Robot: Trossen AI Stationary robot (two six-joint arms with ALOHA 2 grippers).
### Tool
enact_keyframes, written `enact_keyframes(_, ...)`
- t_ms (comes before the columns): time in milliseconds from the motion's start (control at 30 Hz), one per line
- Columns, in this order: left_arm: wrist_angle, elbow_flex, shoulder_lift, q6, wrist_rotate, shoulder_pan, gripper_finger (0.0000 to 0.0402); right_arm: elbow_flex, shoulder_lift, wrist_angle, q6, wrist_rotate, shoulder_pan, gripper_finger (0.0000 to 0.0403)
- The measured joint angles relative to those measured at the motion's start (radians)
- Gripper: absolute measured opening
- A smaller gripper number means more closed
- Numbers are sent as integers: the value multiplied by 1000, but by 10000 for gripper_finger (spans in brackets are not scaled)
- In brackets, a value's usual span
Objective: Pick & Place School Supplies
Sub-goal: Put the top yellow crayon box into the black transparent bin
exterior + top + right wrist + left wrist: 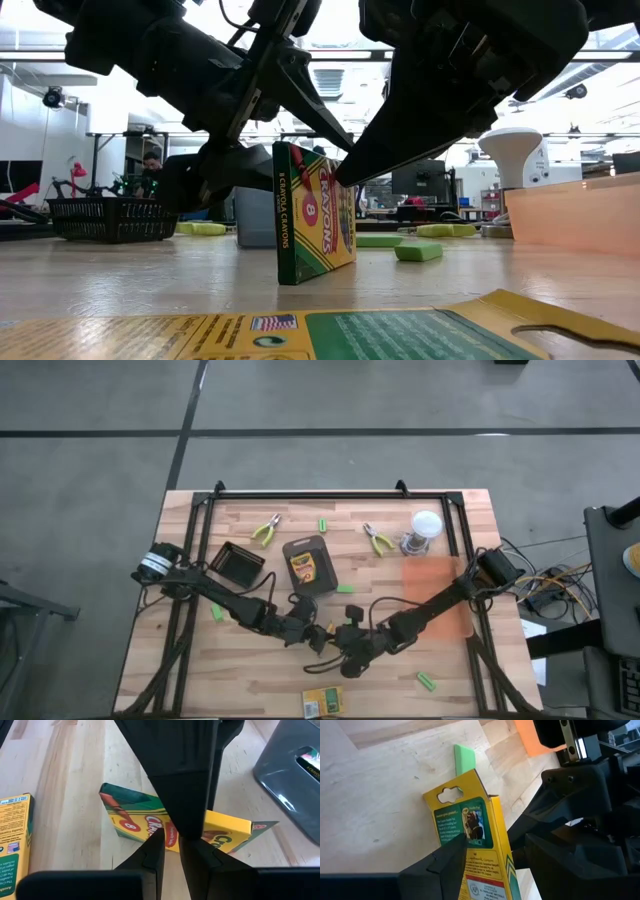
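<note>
I need to grab the yellow-and-green crayon box by its narrow side edge (501, 835) with my left gripper next. Then I can add it to the grey tray.
A yellow-and-green crayon box (315, 210) stands on its long narrow edge on the table, between my two grippers. My left gripper (314, 633) is open, with one finger on each side of the box's top. My right gripper (344, 639) is slightly open, and its tips are at the box's front face. A second crayon box (322, 702) lies flat at the near edge. A third (304, 568) lies on the grey tray (322, 548). Two pliers (265, 530) (378, 540) and green sticks (346, 588) (428, 681) lie around. My left gripper comes slanting down from the table's left. One finger (445, 865) lies against the box's back face (470, 837). The other finger stands apart from the front face. My right gripper comes slanting down from the table's right. Its slightly open fingertips (345, 175) meet the box's front face (150, 826) near the top edge. The box stays on the table.
A black mesh basket (237, 563) stands at the left. A white lamp-like thing with a round top (423, 530) stands at the far right. An orange bin (437, 595) stands under my right arm. More green sticks (323, 524) (216, 612) lie on the wood.
</note>
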Motion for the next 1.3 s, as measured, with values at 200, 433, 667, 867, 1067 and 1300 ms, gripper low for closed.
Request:
enact_keyframes(200, -20, 0, 0, 0, 56, 0, 206, 0, 0, 0, -3, 4, 0, 57)
enact_keyframes(433, -80, 2, -3, -8, 59, -1, 207, 0, 0, 0, -3, 4, 0, 57)
enact_keyframes(667, -95, -1, 0, -6, 67, -1, 206, 0, 0, 1, 0, 4, 3, 57)
enact_keyframes(867, -93, 0, 0, -6, 61, -1, 205, 0, 0, -1, 0, 3, 11, 57)
enact_keyframes(1067, -93, 0, 0, -7, 67, -1, 189, 0, 0, -2, 0, 2, 11, 57)
enact_keyframes(1300, -92, 0, 0, -8, 75, -1, 140, 0, -1, -3, 0, -1, 11, 57)
